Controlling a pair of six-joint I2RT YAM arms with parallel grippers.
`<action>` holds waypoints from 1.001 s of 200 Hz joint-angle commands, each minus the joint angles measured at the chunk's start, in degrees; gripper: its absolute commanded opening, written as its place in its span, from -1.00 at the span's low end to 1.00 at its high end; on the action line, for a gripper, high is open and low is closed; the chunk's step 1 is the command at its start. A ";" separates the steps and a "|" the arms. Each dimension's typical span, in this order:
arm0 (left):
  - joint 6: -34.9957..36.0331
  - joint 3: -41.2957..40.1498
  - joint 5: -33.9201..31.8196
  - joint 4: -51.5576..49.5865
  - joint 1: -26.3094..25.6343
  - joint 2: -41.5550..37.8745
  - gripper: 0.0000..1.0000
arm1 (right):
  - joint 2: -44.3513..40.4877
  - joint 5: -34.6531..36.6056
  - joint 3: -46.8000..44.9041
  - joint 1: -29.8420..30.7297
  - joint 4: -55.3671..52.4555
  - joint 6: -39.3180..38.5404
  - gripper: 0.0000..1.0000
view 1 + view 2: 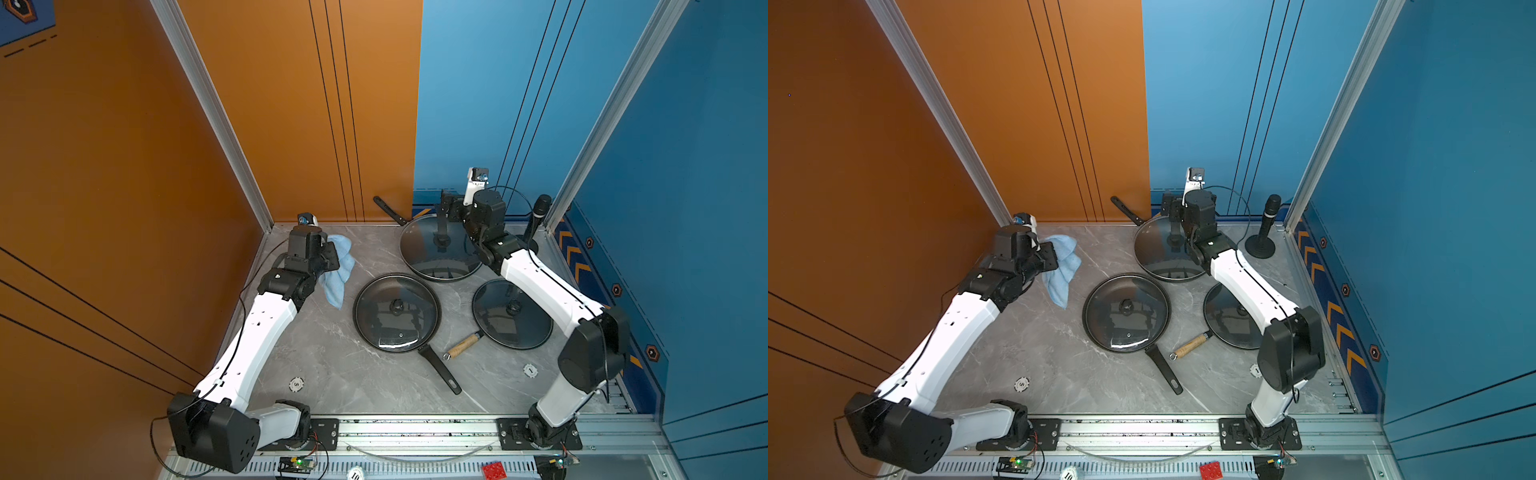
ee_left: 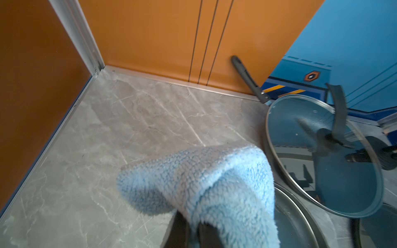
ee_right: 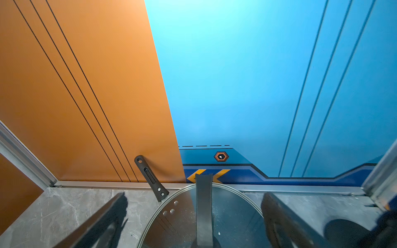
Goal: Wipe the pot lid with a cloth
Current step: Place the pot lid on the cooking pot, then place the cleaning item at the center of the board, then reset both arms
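Note:
I can let go of the cloth with my left gripper from up here and it will drop onto the table, because the cloth's loose folds hang from my raised fingers above the gray tabletop.
The pot lid [image 1: 419, 249] [image 1: 1154, 249] is a round glass lid on the far pan, with a tall black handle strap [image 3: 204, 204] standing up from its middle. My right gripper [image 1: 448, 208] [image 3: 195, 195] hangs open over it, one finger on each side of the strap and apart from it. The cloth [image 1: 340, 270] [image 1: 1063, 270] [image 2: 204, 176], light blue and fluffy, hangs at the far left. My left gripper [image 1: 332, 255] [image 2: 193, 233] is shut on it. In the left wrist view the pot lid [image 2: 300, 133] looks tilted and blurred.
The far pan's black handle [image 1: 388, 210] points at the back wall. A second lidded pan [image 1: 397, 313] with a black handle sits mid-table. A third [image 1: 511, 328] has a wooden handle [image 1: 463, 345]. A microphone on a stand [image 1: 1266, 224] is at the far right corner.

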 commanded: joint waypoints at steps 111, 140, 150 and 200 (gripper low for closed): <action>-9.23 -0.91 7.46 -12.11 6.32 5.67 0.95 | -21.79 16.94 -18.84 0.57 -9.01 -2.42 1.00; -6.86 -1.00 6.92 -11.92 6.18 0.15 0.95 | -20.59 16.87 -18.43 0.35 -8.61 -2.40 1.00; -4.86 -1.77 6.88 -9.89 6.16 -2.16 0.95 | -20.30 16.95 -18.64 0.04 -8.50 -2.33 0.99; 2.97 -18.91 0.21 19.27 9.94 -9.93 0.95 | -23.26 17.98 -23.16 -3.94 -11.01 1.17 0.99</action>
